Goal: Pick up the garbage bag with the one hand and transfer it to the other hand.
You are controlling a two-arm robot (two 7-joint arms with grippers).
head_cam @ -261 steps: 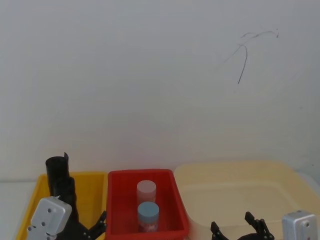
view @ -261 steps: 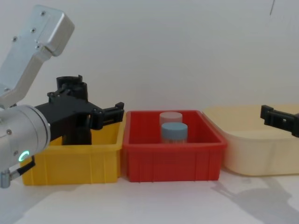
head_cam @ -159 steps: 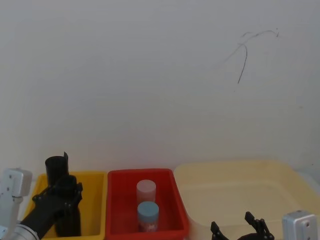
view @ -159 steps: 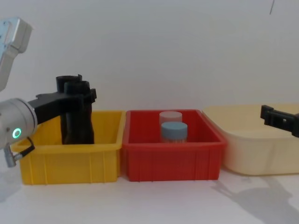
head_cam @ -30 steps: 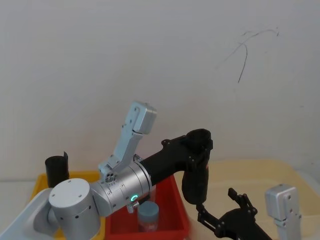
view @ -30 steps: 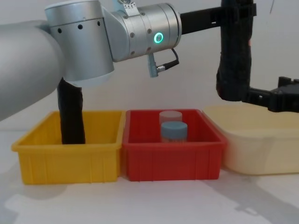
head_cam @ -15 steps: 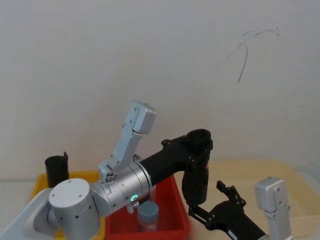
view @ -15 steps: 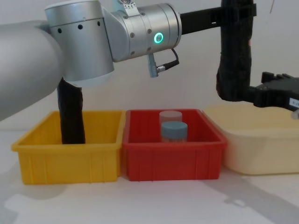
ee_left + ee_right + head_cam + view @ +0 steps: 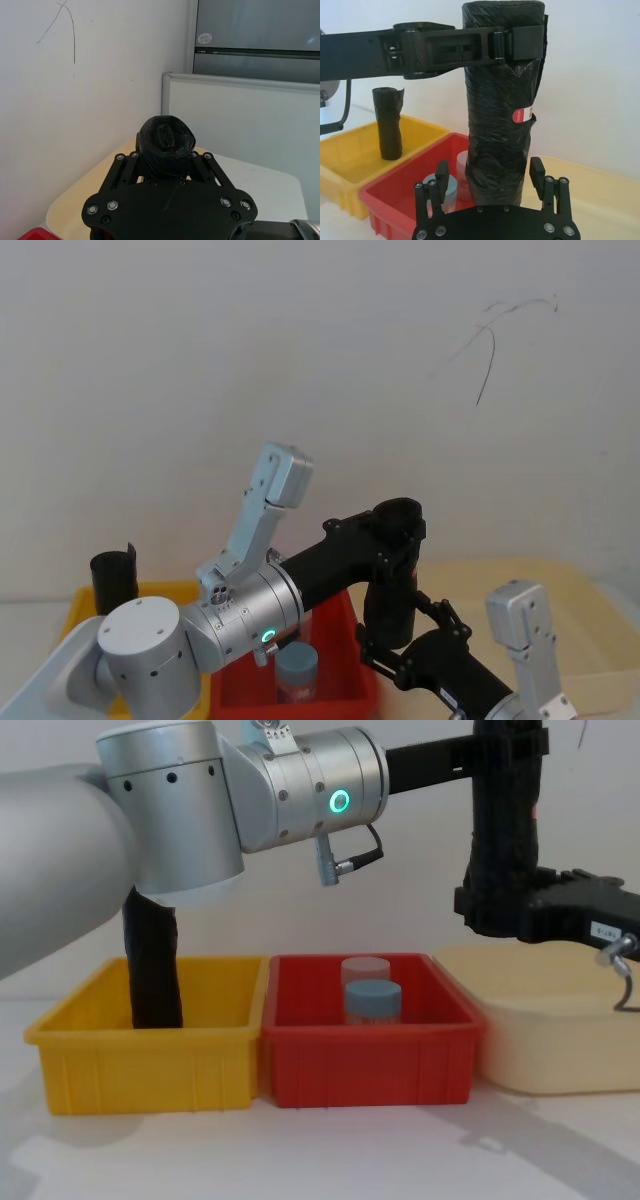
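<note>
My right gripper grabs the garbage bag by its lower end (image 9: 496, 187) next, to take it over from my left gripper.
The garbage bag (image 9: 505, 830), a thick black roll with a small red-and-white sticker, hangs upright in the air above the gap between the red bin and the cream tub. My left gripper (image 9: 505, 745), on the green-ringed arm, is shut on the bag's top end (image 9: 166, 142). My right gripper (image 9: 489, 167), black with a white label, is open around the bag's lower part (image 9: 500, 130). One finger (image 9: 441, 172) stands on each side, with a gap to the plastic. From the head view the right gripper (image 9: 405, 633) sits at the bag's bottom (image 9: 392, 590).
A yellow bin (image 9: 150, 1035) on the left holds a slimmer black roll (image 9: 152, 965). The red bin (image 9: 370, 1065) in the middle holds two jars, one with a blue lid (image 9: 373, 1000). The cream tub (image 9: 560, 1040) is on the right. A white wall stands close behind.
My right gripper has moved in from the right and slightly up, from beside the bag's bottom to straddling its lower part. The left arm and the bag have stayed still.
</note>
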